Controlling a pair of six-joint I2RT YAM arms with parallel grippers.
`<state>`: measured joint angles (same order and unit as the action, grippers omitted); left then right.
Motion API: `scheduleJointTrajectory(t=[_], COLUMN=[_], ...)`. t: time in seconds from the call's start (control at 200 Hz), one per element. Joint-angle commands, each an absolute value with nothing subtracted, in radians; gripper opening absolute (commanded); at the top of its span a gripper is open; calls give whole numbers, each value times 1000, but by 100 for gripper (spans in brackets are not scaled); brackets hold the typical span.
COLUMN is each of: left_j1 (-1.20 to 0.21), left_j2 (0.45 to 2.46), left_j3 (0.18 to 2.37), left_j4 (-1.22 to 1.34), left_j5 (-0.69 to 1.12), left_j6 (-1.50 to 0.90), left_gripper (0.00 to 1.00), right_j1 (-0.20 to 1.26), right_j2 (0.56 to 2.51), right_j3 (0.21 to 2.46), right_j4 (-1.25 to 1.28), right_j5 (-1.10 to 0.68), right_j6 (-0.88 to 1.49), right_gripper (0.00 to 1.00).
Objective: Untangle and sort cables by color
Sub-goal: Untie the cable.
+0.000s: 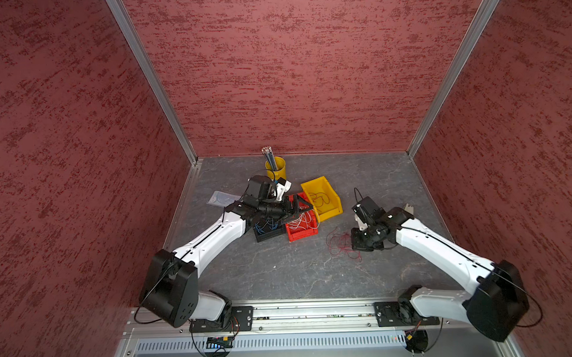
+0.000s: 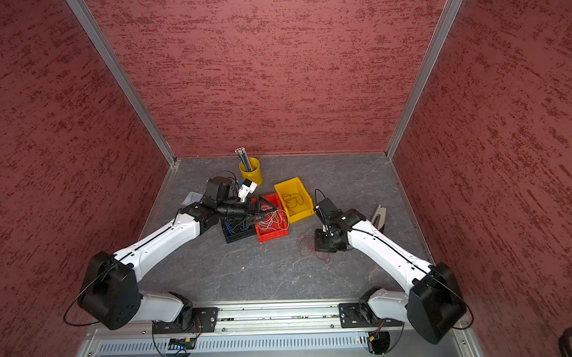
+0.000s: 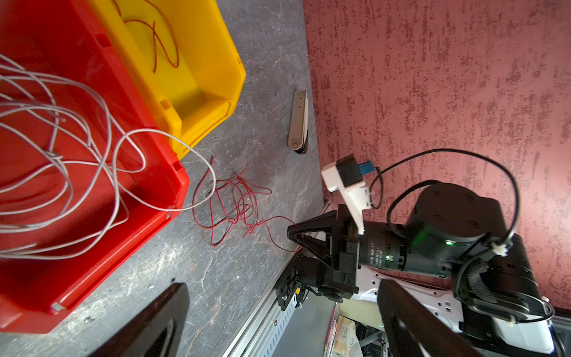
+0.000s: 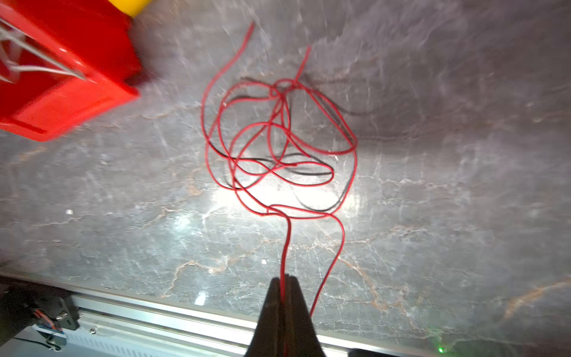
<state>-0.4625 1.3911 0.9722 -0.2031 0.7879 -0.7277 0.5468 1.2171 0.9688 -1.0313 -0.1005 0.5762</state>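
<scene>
The robot needs to untangle and sort the cables, so its left gripper should next grab a red piece of cable of the tangle, apart from the right gripper's piece.
A tangle of red cables [image 1: 341,244] [image 4: 278,145] lies on the grey table, right of the bins. My right gripper [image 4: 283,279] [image 1: 359,245] is at the tangle's near edge, shut on one red strand that runs out between its fingertips. My left gripper [image 1: 304,211] [image 3: 284,321] hovers open and holds nothing above the red bin [image 1: 301,237], which holds whitish-grey cables [image 3: 61,154]; one loop hangs over its rim. Blue cables [image 1: 266,226] lie in the black bin. A red cable [image 3: 160,40] lies in the yellow bin [image 1: 331,213].
A yellow cup of pencils [image 1: 275,168] stands at the back. A clear plastic bag [image 1: 221,198] lies at the left beside my left arm. A beige flat tool [image 1: 409,209] rests by the right wall. The three bins sit close together mid-table.
</scene>
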Motion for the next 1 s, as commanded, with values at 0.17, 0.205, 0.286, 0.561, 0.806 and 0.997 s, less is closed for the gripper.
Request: scheduleJointTrajectory(t=[0.17,0.205,0.286,0.561,0.806,0.997], left_j1=[-508,-517,-530,-622,-687,-709], left_j2=[1375,1371,1363,1373,1511,1570], left_j3=[1027,1040,1044,1165,1344,1385], left_j4=[-21,-23,18,-103,-228,-260], left_j5=[878,874,880,811,781,763], left_j6=[-740,-717,-675,-289,-76,-49], left_gripper=[100,100,100,100,100,98], right_j1=[551,551,547,523,500,490], right_j2=[1125,1120,1120,1138,1122,1108], right_j3=[1237,1266,1331,1559,1572,1600], right_j4=[-1174,-1179,-1195,-1257,-1243,-1253], right_j5=[-57,-58,-67,-113,-157,-149], right_j6=[564,564,563,528,538,546], right_gripper=[0,0,0,0,0,0])
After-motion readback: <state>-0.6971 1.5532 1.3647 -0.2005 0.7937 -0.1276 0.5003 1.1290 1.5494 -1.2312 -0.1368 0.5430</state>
